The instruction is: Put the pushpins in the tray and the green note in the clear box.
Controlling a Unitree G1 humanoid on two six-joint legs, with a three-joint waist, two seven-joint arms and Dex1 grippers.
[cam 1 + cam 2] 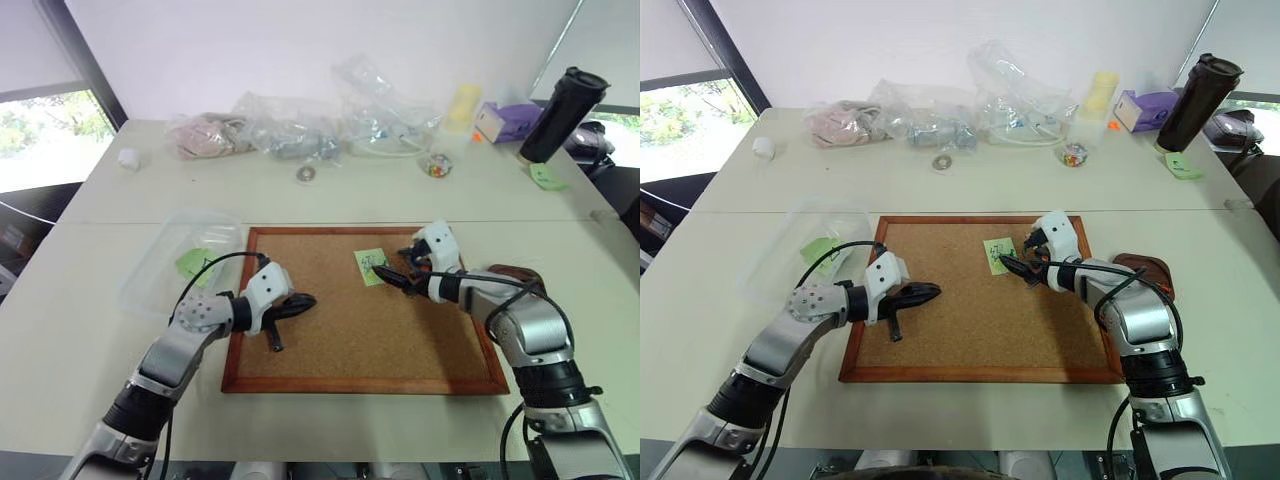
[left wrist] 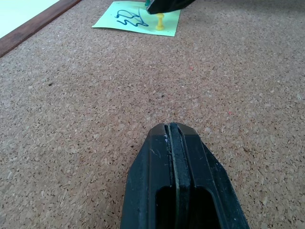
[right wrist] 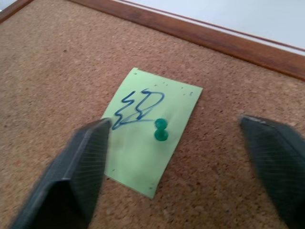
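My right gripper grabs the pushpin by its head (image 3: 161, 128) next, to free the green note (image 3: 138, 157) and put the pushpin in the tray.
The green note (image 1: 370, 265) lies on the cork board (image 1: 350, 340), near its far edge, with a dark scribble on it. Two of the pushpins (image 3: 161, 130), a green and a yellow one, stand stuck in it. My right gripper (image 3: 174, 123) hangs just over the note, open, its fingers (image 3: 86, 157) on either side of the green pushpin and apart from it. My left gripper (image 1: 300, 303) is shut and empty above the board's left part. The clear box (image 1: 150, 275) sits left of the board. The dark brown tray (image 1: 515, 273) lies right of the board, partly hidden behind my right arm.
Another pale green note (image 1: 195, 263) lies inside the clear box. Wrinkly plastic bags (image 1: 290, 125), a small jar of coloured pins (image 1: 436, 165), a black bottle (image 1: 562, 115), a purple box (image 1: 508, 120) and a tape ring (image 1: 306, 174) stand along the table's far side.
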